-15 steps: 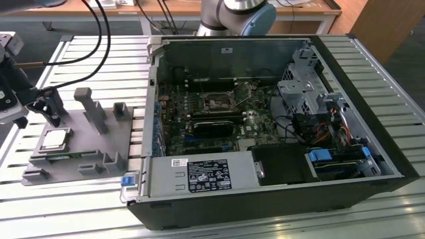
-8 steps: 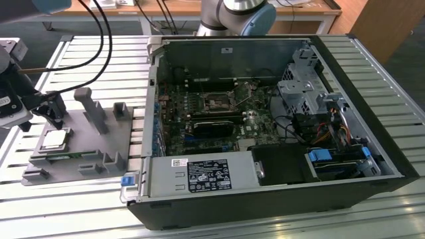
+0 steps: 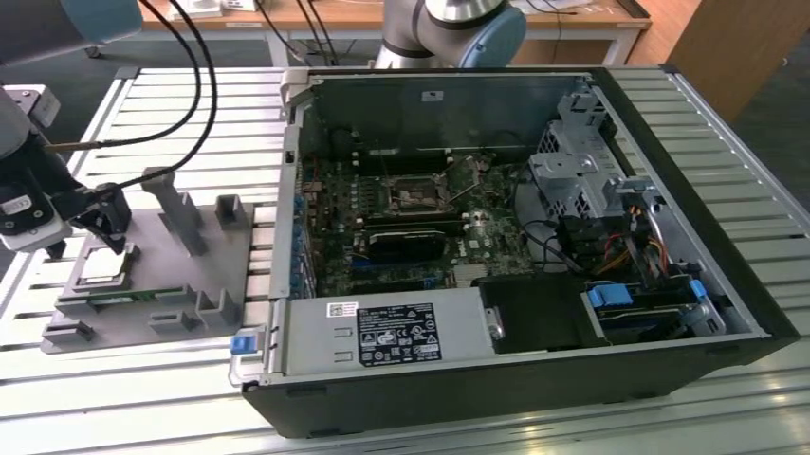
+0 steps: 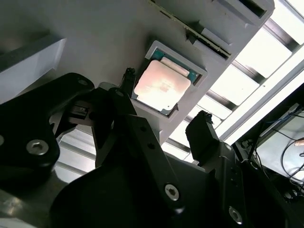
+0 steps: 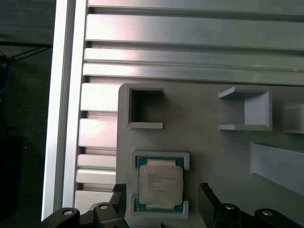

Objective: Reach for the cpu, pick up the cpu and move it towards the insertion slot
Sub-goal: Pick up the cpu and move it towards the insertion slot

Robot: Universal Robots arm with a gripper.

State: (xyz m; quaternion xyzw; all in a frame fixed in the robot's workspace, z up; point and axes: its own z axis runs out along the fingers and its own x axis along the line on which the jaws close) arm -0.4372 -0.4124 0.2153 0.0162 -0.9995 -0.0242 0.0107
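My open fingers are above the CPU (image 5: 161, 184), short of the grey fixture around it. It isn't time to close yet: my gripper should go down first, then close on the CPU.
The cpu (image 3: 101, 270) is a small silver square lying flat in a shallow recess of the grey fixture (image 3: 190, 275), on the exterior view's left. My gripper (image 3: 86, 245) hangs just above it, open. In both wrist views the cpu (image 5: 160, 183) (image 4: 161, 85) sits between the two dark fingers (image 5: 207, 199) with a gap on each side, so nothing is held. The insertion slot (image 3: 415, 196) is a square socket with a silvery frame on the green board inside the open computer case (image 3: 658, 142), far towards the exterior view's right of the gripper.
The fixture carries upright grey posts (image 3: 177, 213) and a thin green memory stick (image 3: 127, 297) near the cpu. The case wall (image 3: 294, 190) stands between fixture and board. Cables (image 3: 190, 85) hang over the slatted metal table (image 3: 190, 104). A second robot base (image 3: 456, 33) stands behind.
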